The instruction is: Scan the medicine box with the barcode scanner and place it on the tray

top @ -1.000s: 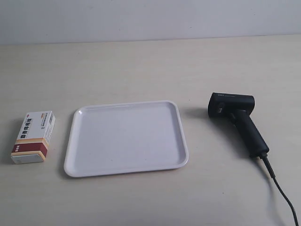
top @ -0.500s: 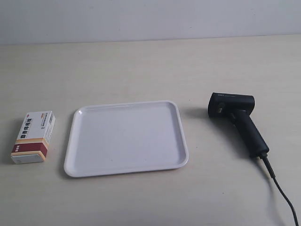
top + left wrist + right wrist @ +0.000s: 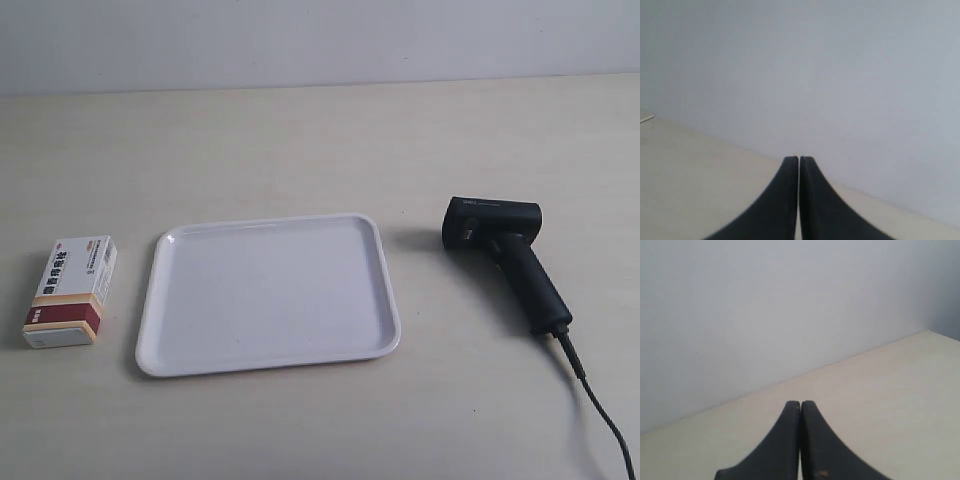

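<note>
My left gripper grabs the medicine box around its middle next, leaving the medicine box's printed side (image 3: 77, 268) free to scan.
The medicine box (image 3: 72, 291) lies flat on the table at the exterior view's left, white with a dark red band. To its right, the white tray (image 3: 157, 335) has nothing in it. The black barcode scanner (image 3: 505, 254) lies on its side at the right, with its cable (image 3: 600, 410) trailing toward the front edge. Neither arm shows in the exterior view. My left gripper (image 3: 799, 159) is shut with nothing in it, facing the wall and the table's far edge. My right gripper (image 3: 801, 403) is shut too, holding nothing, over bare tabletop.
A pale grey wall (image 3: 320, 40) runs behind the light wooden table (image 3: 300, 140). Only the box, tray and scanner lie on the table in the exterior view.
</note>
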Robot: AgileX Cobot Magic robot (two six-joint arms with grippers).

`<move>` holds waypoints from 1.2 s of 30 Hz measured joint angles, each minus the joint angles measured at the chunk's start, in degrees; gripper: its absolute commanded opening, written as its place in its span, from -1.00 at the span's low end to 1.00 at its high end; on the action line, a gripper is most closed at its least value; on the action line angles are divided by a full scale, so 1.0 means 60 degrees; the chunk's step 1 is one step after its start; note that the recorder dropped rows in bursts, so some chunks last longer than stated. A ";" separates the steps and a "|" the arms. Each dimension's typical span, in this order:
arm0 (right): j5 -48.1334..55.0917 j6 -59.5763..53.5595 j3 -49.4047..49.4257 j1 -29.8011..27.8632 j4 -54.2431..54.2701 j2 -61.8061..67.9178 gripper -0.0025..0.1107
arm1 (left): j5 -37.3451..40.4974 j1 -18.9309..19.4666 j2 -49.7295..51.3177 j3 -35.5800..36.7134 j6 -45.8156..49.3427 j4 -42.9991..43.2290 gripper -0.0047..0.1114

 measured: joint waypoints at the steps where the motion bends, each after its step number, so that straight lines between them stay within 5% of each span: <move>1: -0.0171 0.0000 0.0000 0.0000 0.0162 0.0000 -0.96 | -0.0104 0.0000 0.0000 -0.0198 -0.0105 0.0000 -0.92; 6: -0.0240 0.0000 -0.0653 0.0000 0.0410 0.0253 -0.96 | -0.0406 0.0000 0.1494 -0.1954 -0.0171 0.0411 -0.92; 12: -0.0239 -0.0022 -0.0829 0.0000 0.0449 0.1509 -0.96 | 0.1877 -0.0049 0.5564 -0.3828 0.0087 0.0673 -0.92; 16: -0.0239 -0.0062 -0.0829 0.0000 0.0449 0.2358 -0.96 | 0.2311 -0.0813 0.8600 -0.4086 0.0781 0.0653 -0.90; 20: -0.0319 -0.0146 -0.0829 0.0000 0.0449 0.2936 -0.96 | 0.1830 -0.1962 1.1061 -0.4341 0.1308 0.0615 -0.43; 26: -0.0360 -0.0185 -0.0829 0.0000 0.0449 0.3171 -0.96 | 0.1634 -0.2397 1.3516 -0.5184 0.1492 0.0615 0.84; 36: -0.0425 -0.0206 -0.0829 0.0000 0.0449 0.3171 -0.96 | 0.1039 -0.2397 1.5763 -0.5513 0.2072 0.0615 0.86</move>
